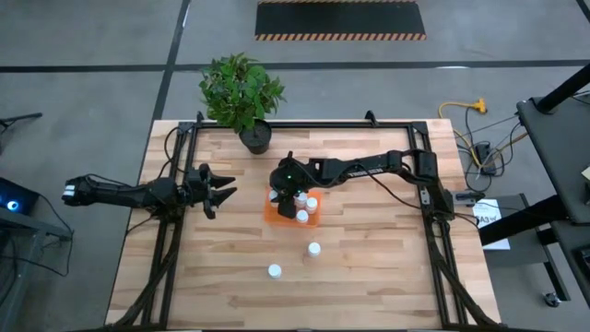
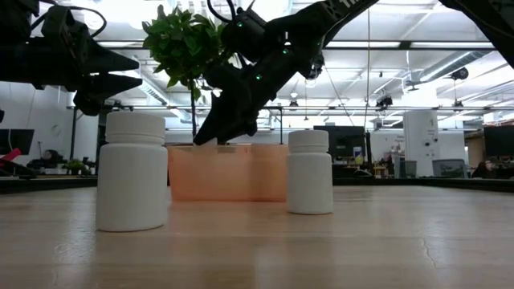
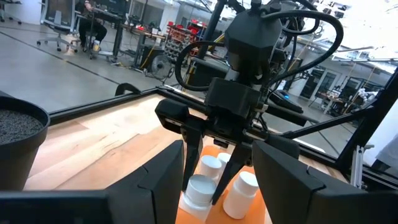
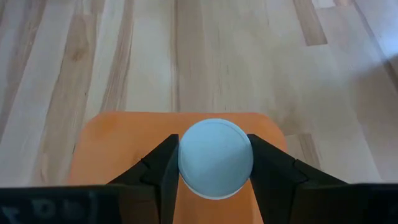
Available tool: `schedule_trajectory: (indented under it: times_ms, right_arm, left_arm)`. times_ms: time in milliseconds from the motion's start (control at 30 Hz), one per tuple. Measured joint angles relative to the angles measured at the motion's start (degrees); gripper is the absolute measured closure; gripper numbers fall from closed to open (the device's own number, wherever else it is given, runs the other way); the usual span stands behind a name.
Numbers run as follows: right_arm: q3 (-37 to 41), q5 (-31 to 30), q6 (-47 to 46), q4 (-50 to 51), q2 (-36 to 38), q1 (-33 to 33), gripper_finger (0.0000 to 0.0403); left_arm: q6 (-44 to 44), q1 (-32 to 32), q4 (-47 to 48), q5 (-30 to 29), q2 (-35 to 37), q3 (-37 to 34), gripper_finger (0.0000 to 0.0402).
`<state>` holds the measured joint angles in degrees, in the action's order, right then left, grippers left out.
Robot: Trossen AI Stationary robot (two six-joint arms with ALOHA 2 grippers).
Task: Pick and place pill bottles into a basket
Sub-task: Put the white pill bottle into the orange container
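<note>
My right gripper opens now, since the orange basket's bottom spreads out beneath the upright white pill bottle. The bottle would land in the basket.
The orange basket (image 1: 277,214) stands mid-table and holds white pill bottles (image 1: 312,203). My right gripper (image 1: 288,192) is over the basket's left part, pointing down, shut on one white pill bottle (image 4: 215,158). Two more bottles stand upright on the table nearer the front edge, one (image 1: 314,248) and another (image 1: 274,270); they also show in the low view (image 2: 132,172) (image 2: 310,172). My left gripper (image 1: 226,189) is open and empty, held level above the table left of the basket. My right gripper pinches the bottle between its two fingers at the cap and upper body (image 4: 186,163), on opposite sides. The fingers (image 3: 194,158) come from above, pointing down. The bottle stands upright inside the basket; the basket wall hides whether its base rests on the floor.
A black plant pot (image 1: 255,138) with a green plant stands at the table's far edge, behind the basket. Bare wood lies at the front and on the right of the table. Black frame bars (image 1: 166,240) run along both sides.
</note>
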<state>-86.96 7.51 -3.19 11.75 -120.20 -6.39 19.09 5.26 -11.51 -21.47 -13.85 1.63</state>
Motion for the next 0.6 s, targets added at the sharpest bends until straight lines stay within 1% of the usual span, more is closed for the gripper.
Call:
schedule_trajectory:
  times_ms: [67, 100, 233, 333, 433, 600]
  right_arm:
    - [0.0, 0.0, 0.7, 0.1, 0.0, 0.0, 0.0256]
    - [0.0, 0.0, 1.0, 0.1, 0.0, 0.0, 0.0247]
    - [0.0, -0.1, 1.1, 0.9, 0.0, 0.0, 0.0194]
    - [0.0, -0.1, 1.5, 1.3, 0.0, 0.0, 0.017]
    - [0.0, -0.1, 1.7, 1.5, 0.0, 0.0, 0.0163]
    - [0.0, -0.1, 1.7, 1.4, 0.0, 0.0, 0.0169]
  left_arm:
    - [0.0, 0.0, 0.0, 0.0, 0.0, 0.0, 0.0228]
    - [0.0, 0.0, 0.0, 0.0, 0.0, 0.0, 0.0228]
    - [0.0, 0.0, 0.0, 0.0, 0.0, 0.0, 0.0228]
    - [0.0, 0.0, 0.0, 0.0, 0.0, 0.0, 0.0228]
    - [0.0, 0.0, 0.0, 0.0, 0.0, 0.0, 0.0228]
    - [0.0, 0.0, 0.0, 0.0, 0.0, 0.0, 0.0228]
